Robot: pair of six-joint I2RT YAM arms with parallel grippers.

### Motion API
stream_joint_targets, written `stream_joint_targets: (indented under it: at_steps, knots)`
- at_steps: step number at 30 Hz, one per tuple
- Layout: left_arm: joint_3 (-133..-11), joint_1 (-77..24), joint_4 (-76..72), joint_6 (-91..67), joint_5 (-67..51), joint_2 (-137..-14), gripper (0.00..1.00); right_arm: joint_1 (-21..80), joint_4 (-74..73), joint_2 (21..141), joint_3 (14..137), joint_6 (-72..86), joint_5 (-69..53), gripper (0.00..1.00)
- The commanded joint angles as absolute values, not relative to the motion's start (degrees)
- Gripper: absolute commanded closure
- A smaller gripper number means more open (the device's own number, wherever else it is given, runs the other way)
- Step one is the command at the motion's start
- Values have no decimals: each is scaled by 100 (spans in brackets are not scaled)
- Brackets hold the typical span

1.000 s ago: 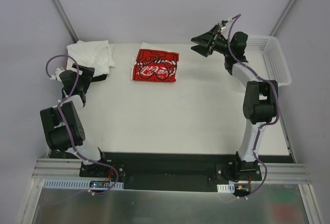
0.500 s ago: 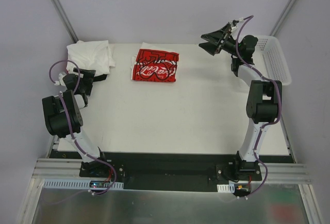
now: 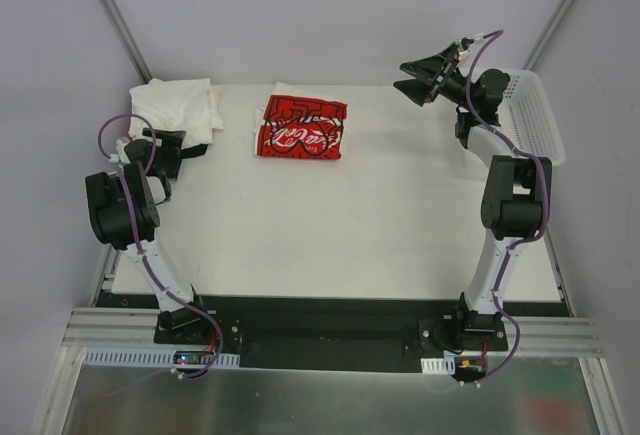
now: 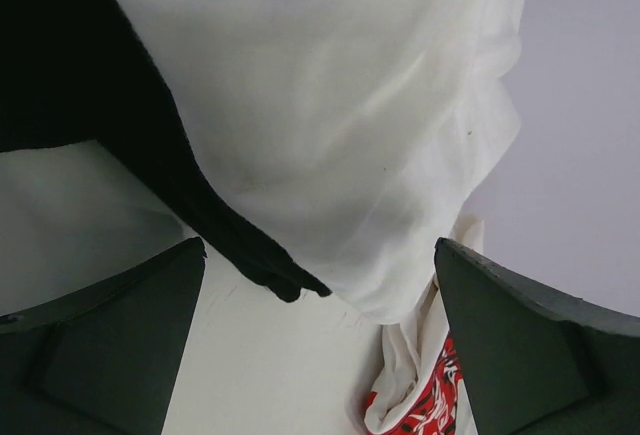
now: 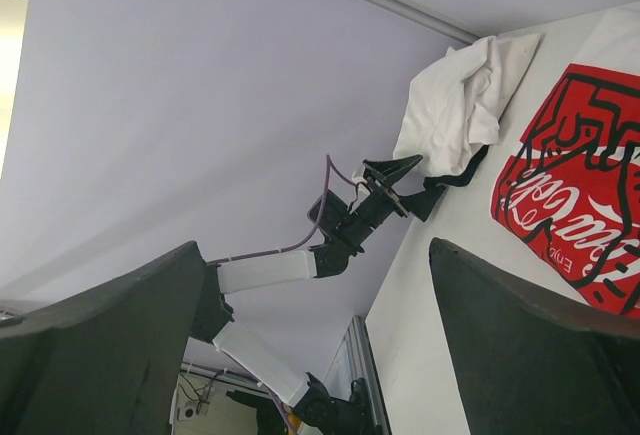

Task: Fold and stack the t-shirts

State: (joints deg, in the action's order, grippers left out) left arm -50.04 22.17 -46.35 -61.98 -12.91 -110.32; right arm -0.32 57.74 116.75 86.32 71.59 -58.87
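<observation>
Next, my left gripper grabs the heap of white t-shirts by its near edge. Then it drags the heap along the table for folding.
A heap of white t-shirts [image 3: 176, 105] lies at the table's back left, with a black t-shirt [image 4: 150, 145] sticking out from under the white cloth [image 4: 340, 115]. The folded red t-shirt [image 3: 303, 127] with white lettering rests on a white one at back centre. My left gripper [image 3: 195, 145] hovers open just in front of the heap, and its wrist view shows nothing between its fingers [image 4: 110, 345]. My right gripper [image 3: 408, 79] is raised at the back right, open and empty, pointing left across the table. Its wrist view takes in the heap [image 5: 455, 105] and the red t-shirt [image 5: 570, 185].
A white mesh basket [image 3: 530, 120] stands at the table's right back edge, just behind the right arm. Grey walls enclose the table on the sides and at the back. The left arm [image 5: 270, 270] is folded back along the left edge.
The right gripper has swung right and back, toward the basket, staying open. The left arm has come down lower, its gripper still by the white heap.
</observation>
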Motion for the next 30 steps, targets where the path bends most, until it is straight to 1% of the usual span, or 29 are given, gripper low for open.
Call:
stream_joint_targets:
  at_steps: [1,9,19,21,26,27,29,30]
  knots:
    - [-5300,2206,-5045,-6346,-1345,-11241,3,-202,6231,11259,8683,7321,-5985,2]
    - [-5756,2153,-4992,-6337,-1318,-11680,4,-308,6196,11294,8806,7365,-5924,2]
    - [-6485,2136,-4931,-6442,-1424,-12208,10,-422,6082,10908,8613,7304,-5739,1]
    - [-6565,2136,-4931,-6469,-1450,-12304,13,-439,5907,10794,8578,7147,-5722,1]
    - [-6794,2136,-4922,-6548,-1485,-12515,24,-492,5687,10661,8482,6996,-5608,3]
    - [-6811,2136,-4922,-6557,-1477,-12542,31,-492,5669,10652,8481,6987,-5590,3]
    - [-6829,2136,-4957,-6530,-1477,-12577,39,-501,5660,10652,8490,6987,-5546,3]
    - [-6838,2127,-4957,-6522,-1494,-12612,48,-501,5651,10661,8482,6987,-5528,3]
